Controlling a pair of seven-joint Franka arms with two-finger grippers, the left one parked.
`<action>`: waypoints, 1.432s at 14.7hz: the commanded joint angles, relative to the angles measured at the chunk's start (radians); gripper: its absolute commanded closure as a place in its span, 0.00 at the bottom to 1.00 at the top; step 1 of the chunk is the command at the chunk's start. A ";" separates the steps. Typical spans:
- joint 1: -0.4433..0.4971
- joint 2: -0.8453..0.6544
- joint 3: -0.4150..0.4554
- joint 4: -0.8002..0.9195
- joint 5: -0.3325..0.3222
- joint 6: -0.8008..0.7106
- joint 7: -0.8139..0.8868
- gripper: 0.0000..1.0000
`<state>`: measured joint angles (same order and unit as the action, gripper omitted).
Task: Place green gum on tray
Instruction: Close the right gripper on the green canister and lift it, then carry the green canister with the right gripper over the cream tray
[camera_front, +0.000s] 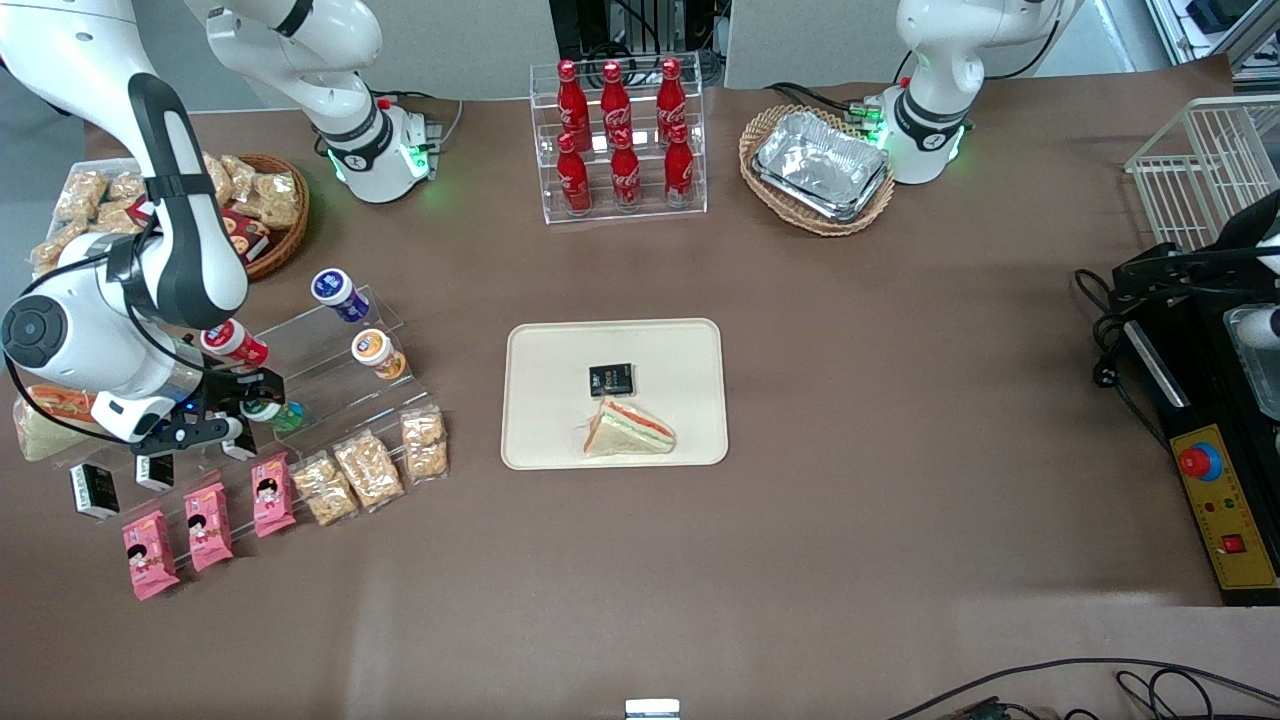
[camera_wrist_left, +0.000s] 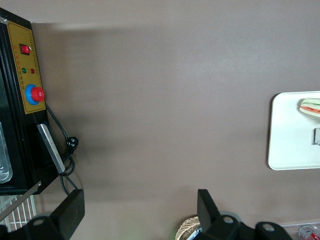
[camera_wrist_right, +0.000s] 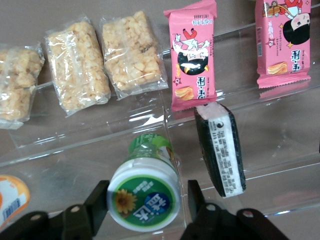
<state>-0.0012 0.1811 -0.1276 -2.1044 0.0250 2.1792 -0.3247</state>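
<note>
My right gripper will grab the green gum next by its white-rimmed lid (camera_front: 260, 410). It will then place the gum on the cream tray (camera_front: 555, 400).
The green gum (camera_wrist_right: 145, 192) is a small canister with a green body and a white-rimmed lid with a green label. It lies on a clear stepped stand, toward the working arm's end of the table (camera_front: 278, 414). My right gripper (camera_wrist_right: 146, 200) is open, with one finger on each side of the lid. One finger is at the lid's rim and the other stands a little apart. In the front view the gripper (camera_front: 240, 418) is low over the stand. The cream tray (camera_front: 555, 400) lies mid-table and holds a sandwich (camera_front: 628, 430) and a black packet (camera_front: 611, 379).
On the stand are a red-lidded canister (camera_front: 233, 343), an orange-lidded one (camera_front: 376, 352) and a blue-lidded one (camera_front: 338, 293). A black-and-white packet (camera_wrist_right: 220, 150), pink snack packs (camera_wrist_right: 192, 62) and cracker bags (camera_wrist_right: 131, 52) lie close to the gum. A cola rack (camera_front: 620, 135) and foil trays (camera_front: 822, 165) stand farther back.
</note>
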 joint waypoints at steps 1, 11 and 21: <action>0.001 0.006 0.000 0.014 0.020 0.008 -0.008 0.48; 0.001 -0.011 -0.001 0.389 0.020 -0.513 -0.016 0.56; 0.191 0.000 0.040 0.572 0.113 -0.725 0.399 0.55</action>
<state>0.1004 0.1519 -0.0992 -1.5484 0.0738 1.4472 -0.1144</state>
